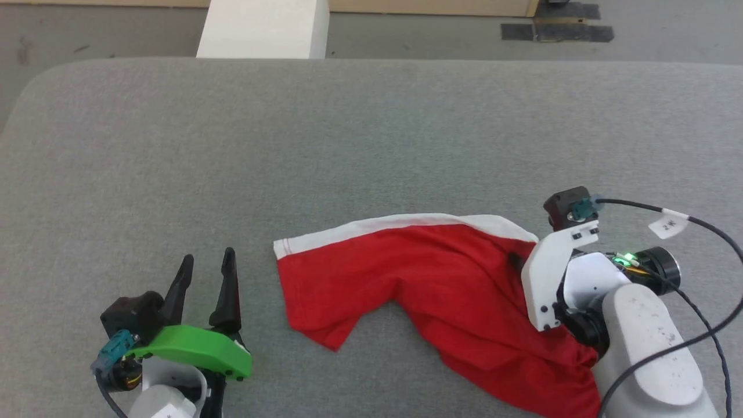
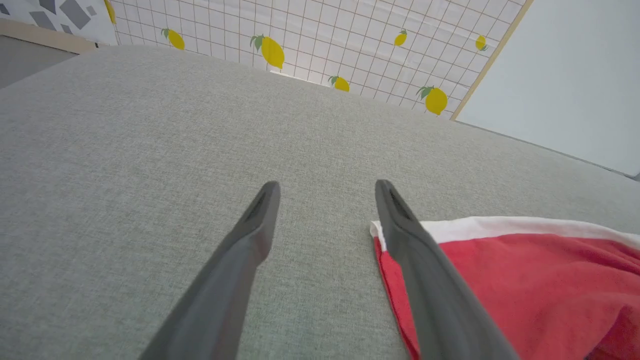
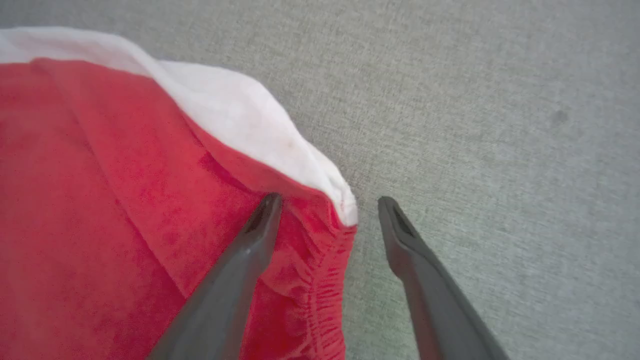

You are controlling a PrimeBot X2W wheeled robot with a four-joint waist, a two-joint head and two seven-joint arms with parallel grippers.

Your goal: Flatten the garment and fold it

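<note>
The right gripper grabs the red shorts' waistband corner at the white stripe's end next, to flatten the garment.
The garment, red shorts with a white side stripe, lies crumpled on the grey table, running from the middle toward the lower right. My right gripper hangs open over the gathered waistband corner; one finger is above the red cloth, the other above bare table, and nothing is held. In the head view its white wrist covers the garment's right end. My left gripper is open at the lower left, a short way left of the leg hem. In the left wrist view the left gripper has the hem corner beside its right finger.
A white block stands beyond the table's far edge, with dark tape patches on the floor. A black cable with a white tag loops off my right wrist. A lemon-print wall rises behind the table.
</note>
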